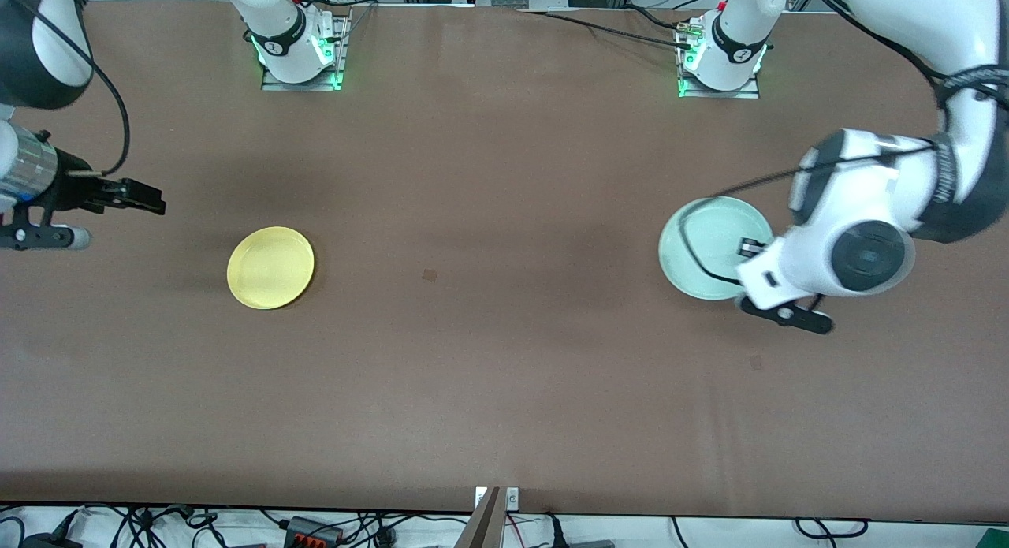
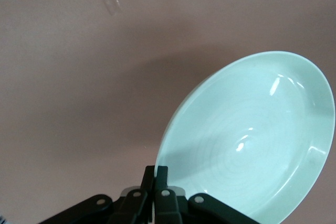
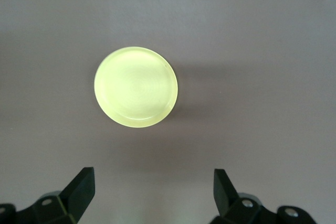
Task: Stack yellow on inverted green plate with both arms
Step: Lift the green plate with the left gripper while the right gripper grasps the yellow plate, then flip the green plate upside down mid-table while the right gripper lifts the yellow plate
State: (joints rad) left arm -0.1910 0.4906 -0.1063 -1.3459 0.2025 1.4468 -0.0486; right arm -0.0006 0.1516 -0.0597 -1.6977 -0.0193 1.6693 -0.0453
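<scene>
The yellow plate needs to be stacked on the green plate (image 1: 716,248). My right gripper should grab the yellow plate by its rim (image 1: 274,307) for that.
The pale mint-green plate (image 1: 705,244) is toward the left arm's end of the table, hollow side up. My left gripper (image 2: 156,174) is shut on its rim. In the left wrist view the green plate (image 2: 252,135) is tilted and casts a shadow on the table. In the front view the left gripper (image 1: 749,252) is mostly hidden under its white wrist. The yellow plate (image 1: 270,266) lies upright on the table toward the right arm's end. My right gripper (image 1: 146,197) is open and empty above the table beside the yellow plate (image 3: 136,86), which lies ahead of its spread fingers (image 3: 84,184).
The brown table top (image 1: 504,374) carries a small dark spot (image 1: 430,275) between the two plates. The arm bases (image 1: 299,51) stand along the edge farthest from the front camera. Cables run along the nearest edge (image 1: 315,528).
</scene>
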